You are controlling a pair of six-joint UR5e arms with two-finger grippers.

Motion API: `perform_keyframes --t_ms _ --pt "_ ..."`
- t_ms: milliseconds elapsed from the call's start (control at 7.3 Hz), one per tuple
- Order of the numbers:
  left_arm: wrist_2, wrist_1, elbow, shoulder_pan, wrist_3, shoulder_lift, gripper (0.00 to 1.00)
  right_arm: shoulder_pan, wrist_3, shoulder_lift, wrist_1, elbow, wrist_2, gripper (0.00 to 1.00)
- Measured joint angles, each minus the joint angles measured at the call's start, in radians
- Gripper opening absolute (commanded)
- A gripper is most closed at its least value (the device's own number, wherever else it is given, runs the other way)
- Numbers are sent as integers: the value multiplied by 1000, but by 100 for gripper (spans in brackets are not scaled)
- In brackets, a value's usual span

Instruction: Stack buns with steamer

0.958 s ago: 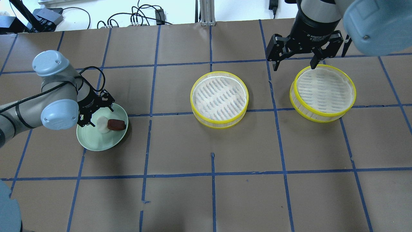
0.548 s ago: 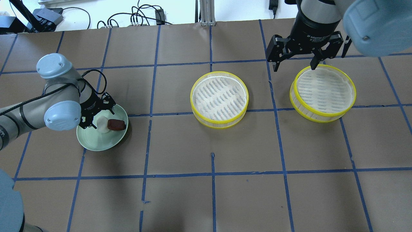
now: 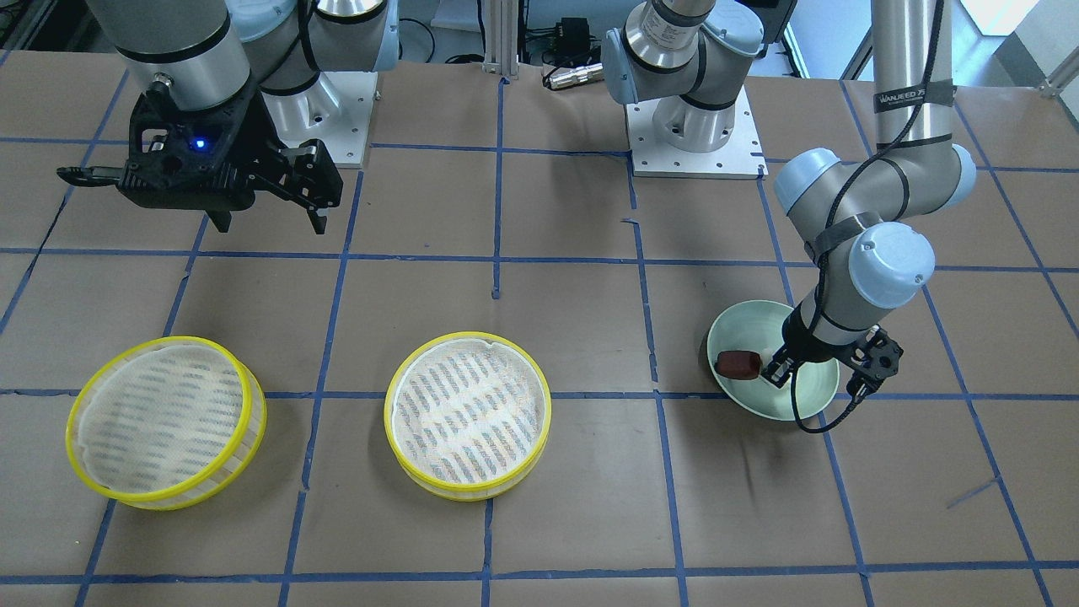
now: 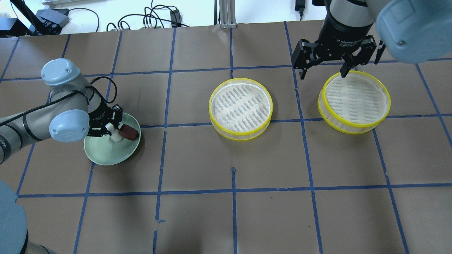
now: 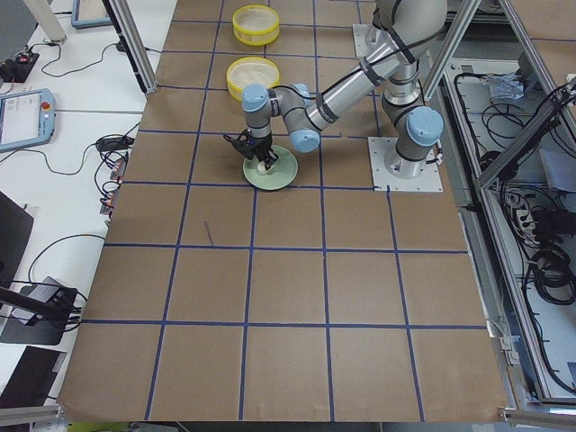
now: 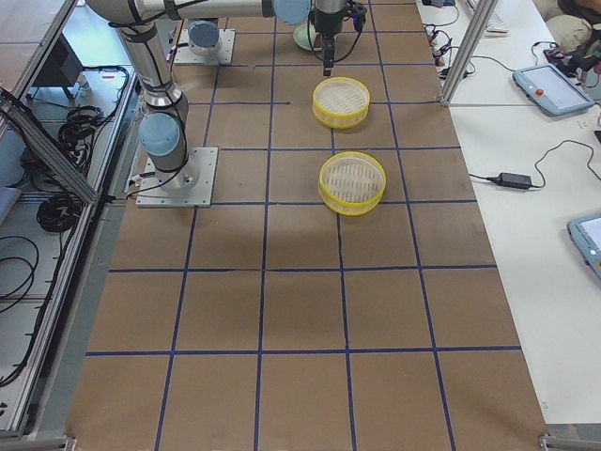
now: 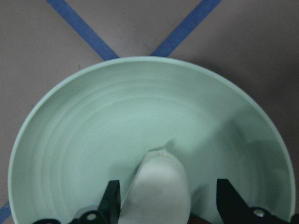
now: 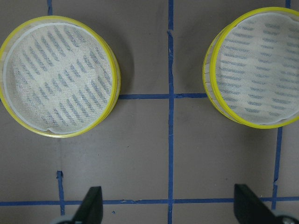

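The left gripper next needs to grab the white rounded bun by its plump body (image 7: pixel 156 186), so that the buns can be stacked in the steamer.
A white rounded bun (image 4: pixel 115 136) and a reddish-brown blocky bun (image 4: pixel 129 133) lie side by side on the green plate (image 4: pixel 106 155) at the left. My left gripper (image 4: pixel 113 131) is low in the plate and open, with one finger on each side of the white bun (image 7: pixel 159 191). One finger (image 7: pixel 111 201) touches the bun; the other stands a little off it. Two yellow-rimmed steamer trays stand empty at the middle (image 4: pixel 241 108) and the right (image 4: pixel 354 102). My right gripper (image 4: pixel 323 72) is open and empty, high above the table behind those trays.
The brown bun (image 3: pixel 738 364) sits right against the left gripper's side. The table is brown paper with a blue tape grid (image 4: pixel 233 192). Cables lie beyond the far edge, and the arm bases stand on the table.
My left gripper has dropped into the plate and come astride the white bun, its fingers closer together than before. The right gripper has hardly moved.
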Motion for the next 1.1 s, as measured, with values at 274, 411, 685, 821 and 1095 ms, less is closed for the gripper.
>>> perform_keyframes --t_ms 274,411,685,821,1095 --pt "24 -22 25 -4 0 35 3 0 0 0 -1 0 0 100" --pt "62 -79 67 -26 4 58 3 0 0 0 0 0 0 100" --pt "36 -211 206 -167 5 65 4 0 -2 0 1 1 0 100" --pt "-33 -234 265 -244 2 51 4 0 -5 0 2 1 -1 100" --pt "-183 -241 348 -372 -43 18 5 -1 -9 0 3 1 -1 100"
